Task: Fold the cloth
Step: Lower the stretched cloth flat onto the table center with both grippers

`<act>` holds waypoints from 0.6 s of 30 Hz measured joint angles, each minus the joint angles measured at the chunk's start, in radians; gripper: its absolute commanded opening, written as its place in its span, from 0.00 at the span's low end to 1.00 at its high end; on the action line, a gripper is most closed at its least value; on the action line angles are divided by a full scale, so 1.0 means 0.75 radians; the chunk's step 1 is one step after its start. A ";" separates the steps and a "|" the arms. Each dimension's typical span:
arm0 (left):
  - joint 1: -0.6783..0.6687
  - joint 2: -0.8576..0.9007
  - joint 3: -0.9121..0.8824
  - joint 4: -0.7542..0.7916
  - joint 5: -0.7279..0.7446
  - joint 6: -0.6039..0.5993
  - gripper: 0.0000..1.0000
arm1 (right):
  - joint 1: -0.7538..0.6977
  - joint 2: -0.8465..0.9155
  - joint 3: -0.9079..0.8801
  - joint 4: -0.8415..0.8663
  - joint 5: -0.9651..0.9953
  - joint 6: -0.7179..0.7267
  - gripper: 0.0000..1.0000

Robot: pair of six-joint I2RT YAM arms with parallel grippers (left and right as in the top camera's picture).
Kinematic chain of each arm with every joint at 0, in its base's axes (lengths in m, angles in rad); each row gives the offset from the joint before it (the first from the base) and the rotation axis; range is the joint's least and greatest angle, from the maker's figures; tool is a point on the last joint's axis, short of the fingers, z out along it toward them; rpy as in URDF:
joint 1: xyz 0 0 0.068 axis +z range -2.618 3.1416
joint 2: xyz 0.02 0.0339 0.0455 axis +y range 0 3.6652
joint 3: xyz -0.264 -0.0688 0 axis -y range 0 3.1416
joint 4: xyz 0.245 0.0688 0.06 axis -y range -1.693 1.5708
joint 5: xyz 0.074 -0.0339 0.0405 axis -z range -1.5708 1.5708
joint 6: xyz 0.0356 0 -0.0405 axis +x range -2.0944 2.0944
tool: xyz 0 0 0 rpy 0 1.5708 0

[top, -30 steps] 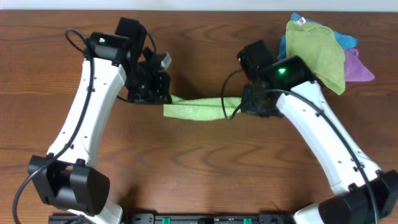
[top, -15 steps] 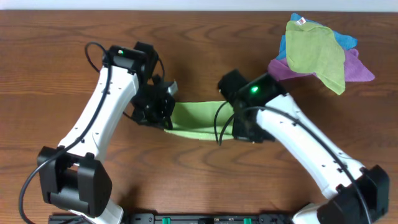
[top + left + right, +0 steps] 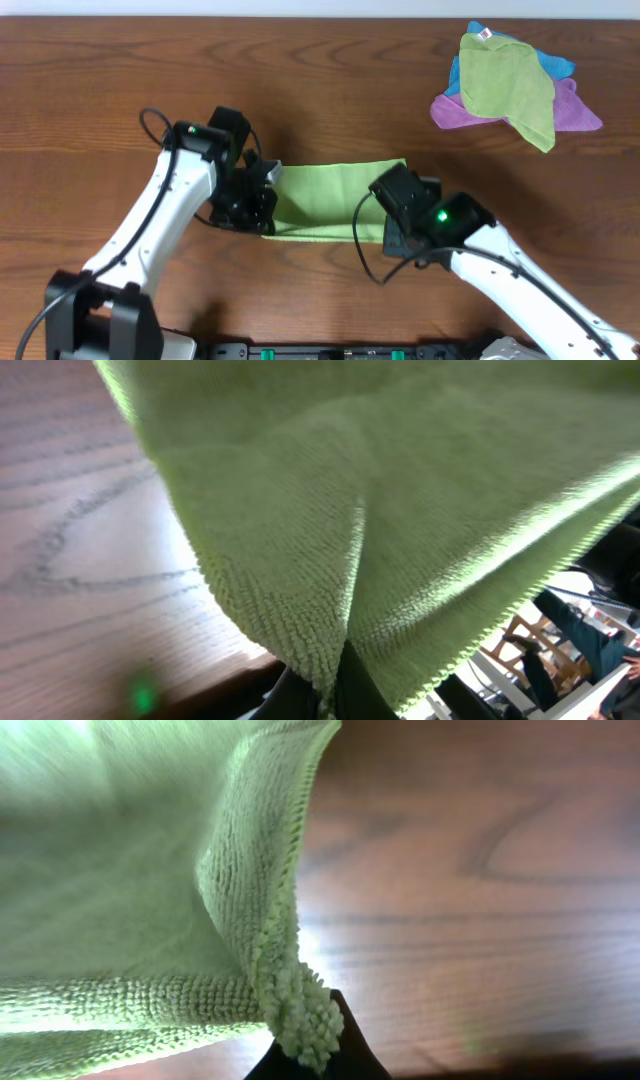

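Observation:
The cloth stays held in my right gripper for now, which should lower about 6 cm first, then let go. The bunched corner in the fingers still hangs above the wood.
The lime-green cloth is stretched between my two arms at the table's middle, its far edge lying on the wood. My left gripper is shut on the cloth's left corner. In the left wrist view the cloth fills only part of the frame, with bare wood at the left, its corner pinched in the left gripper. My right gripper is shut on the right corner. In the right wrist view a bunched corner of the cloth sits in the right gripper over the wood.
A pile of other cloths lies at the back right: an olive-green cloth on top, a purple cloth and a blue cloth under it. Bare wooden table surrounds the arms.
Both arms have drawn the held corners toward the table's front edge. The cloth, a narrow bunched strip a second ago, now lies spread into a wider rectangle.

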 measured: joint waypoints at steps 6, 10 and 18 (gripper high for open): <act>-0.120 -0.026 -0.226 0.146 0.026 -0.087 0.06 | -0.001 -0.005 -0.230 0.114 -0.113 0.012 0.01; -0.210 -0.026 -0.333 0.220 0.032 -0.162 0.14 | -0.001 -0.006 -0.280 0.117 -0.131 0.021 0.05; -0.303 -0.026 -0.373 0.232 0.032 -0.271 0.96 | 0.019 -0.006 -0.315 0.114 -0.265 0.042 0.87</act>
